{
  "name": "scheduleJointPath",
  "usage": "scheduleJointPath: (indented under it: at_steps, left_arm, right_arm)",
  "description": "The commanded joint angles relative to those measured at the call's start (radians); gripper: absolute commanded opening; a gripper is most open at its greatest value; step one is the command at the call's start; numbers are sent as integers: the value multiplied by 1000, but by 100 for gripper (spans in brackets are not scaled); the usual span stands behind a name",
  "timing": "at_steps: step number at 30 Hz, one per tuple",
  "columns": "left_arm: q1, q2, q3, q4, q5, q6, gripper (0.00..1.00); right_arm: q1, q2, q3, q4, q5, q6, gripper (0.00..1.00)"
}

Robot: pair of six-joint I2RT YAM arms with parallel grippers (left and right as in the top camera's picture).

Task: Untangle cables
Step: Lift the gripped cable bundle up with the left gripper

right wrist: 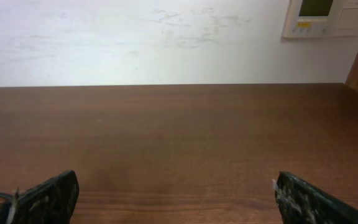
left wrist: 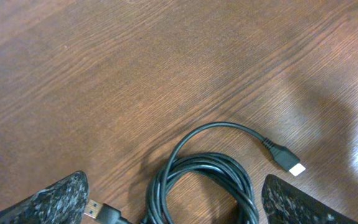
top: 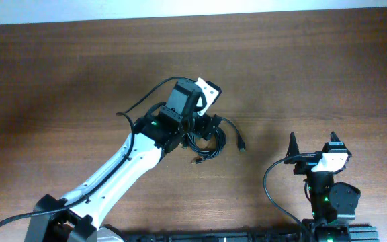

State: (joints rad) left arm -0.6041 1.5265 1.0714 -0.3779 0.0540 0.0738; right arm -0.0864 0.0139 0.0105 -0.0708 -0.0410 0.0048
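Note:
The cables have to be untangled, and their plug ends should stay free for that. My left gripper should next grab the cables across one side of the coil.
The cables (top: 210, 142) lie as one bundle of thin black cords coiled on the wooden table near its middle. In the left wrist view the coil (left wrist: 204, 183) sits between my fingers, with one plug end (left wrist: 286, 160) out to the right and a USB plug (left wrist: 98, 208) at the lower left. My left gripper (top: 203, 129) hovers right over the bundle, open, fingers either side of the coil (left wrist: 173, 199). My right gripper (top: 312, 144) is open and empty at the right front, apart from the cables (right wrist: 176, 193).
A loose plug end (top: 241, 145) sticks out to the right of the bundle. The left arm's own thick black wire (top: 140, 104) loops beside its wrist. A wall with a white control panel (right wrist: 325, 15) rises beyond the table's far edge.

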Motion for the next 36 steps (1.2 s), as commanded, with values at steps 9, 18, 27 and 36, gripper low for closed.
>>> scheduleJointPath:
  at_steps: [9,18,27,36]
  left_arm:
    - [-4,150,-4,18,-17,439,99]
    - [-4,272,-4,34,-17,440,95]
    - [-4,347,-4,63,-18,440,53]
    - [-4,337,6,93,-68,439,0]
  right_arm:
    - [-6,-8,-5,-7,16,8,99]
    - [-6,-8,-5,-7,16,8,99]
    - [-6,-8,-5,-7,16,7,99]
    - [-6,-8,-5,-7,16,8,99]
